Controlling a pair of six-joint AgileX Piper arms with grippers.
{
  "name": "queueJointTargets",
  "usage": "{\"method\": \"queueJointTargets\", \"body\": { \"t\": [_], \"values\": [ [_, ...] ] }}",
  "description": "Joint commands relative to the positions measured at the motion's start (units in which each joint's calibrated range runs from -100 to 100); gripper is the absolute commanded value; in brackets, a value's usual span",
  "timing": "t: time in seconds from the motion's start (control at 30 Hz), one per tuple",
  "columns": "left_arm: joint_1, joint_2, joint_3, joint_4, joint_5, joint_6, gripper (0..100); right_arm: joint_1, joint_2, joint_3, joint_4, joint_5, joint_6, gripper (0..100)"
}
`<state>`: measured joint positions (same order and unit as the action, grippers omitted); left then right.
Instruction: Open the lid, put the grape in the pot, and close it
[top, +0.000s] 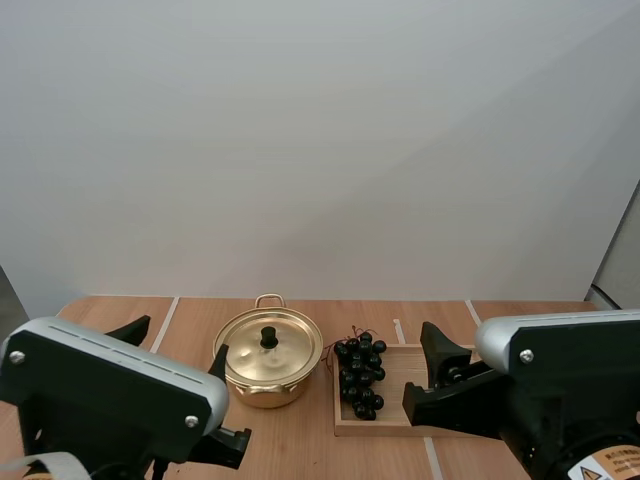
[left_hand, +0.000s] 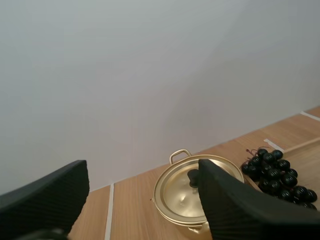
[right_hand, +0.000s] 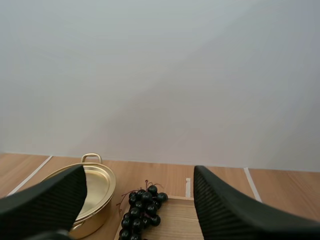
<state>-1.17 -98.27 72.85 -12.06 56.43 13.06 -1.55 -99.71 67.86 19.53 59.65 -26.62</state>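
Observation:
The lid spreads wide and flat across the pot. Next, my left gripper should pick it up by the narrow black knob (top: 268, 338).
A gold pot (top: 268, 360) stands on the wooden table, its lid (top: 262, 345) on with a black knob (top: 269, 337). To its right a bunch of dark grapes (top: 361, 376) lies at the left end of a wooden tray (top: 405, 410). My left gripper (top: 175, 345) hovers open, near and left of the pot. My right gripper (top: 438, 378) is open over the tray's right part. In the left wrist view the open left gripper (left_hand: 142, 205) frames the pot (left_hand: 175, 192), grapes (left_hand: 277, 172) beyond. The right gripper (right_hand: 136, 200) frames the grapes (right_hand: 142, 207), beside the pot (right_hand: 97, 185).
White tape lines (top: 165, 322) cross the table (top: 300, 440). A plain pale wall stands just behind the table's far edge. Bare wood lies in front of the pot and left of it.

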Motion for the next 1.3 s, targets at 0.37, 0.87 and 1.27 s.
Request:
{"method": "queueJointTargets", "body": {
  "t": [0.37, 0.87, 1.27],
  "values": [
    [0.04, 29.71, -15.75, -4.36, 7.24, 5.92, 100, -0.27, 13.19, -0.59, 8.04, 5.6, -10.38, 100],
    [-0.52, 71.5, -32.87, -7.45, 6.82, 12.85, 100, -0.27, 23.52, -0.59, 8.04, 3.03, -11.74, 100],
    [-2.02, 87.74, -39.07, -6.95, 7.0, 14.63, 100, -0.27, 23.52, -0.59, 8.04, 3.06, -12.76, 100]
  ]
}}
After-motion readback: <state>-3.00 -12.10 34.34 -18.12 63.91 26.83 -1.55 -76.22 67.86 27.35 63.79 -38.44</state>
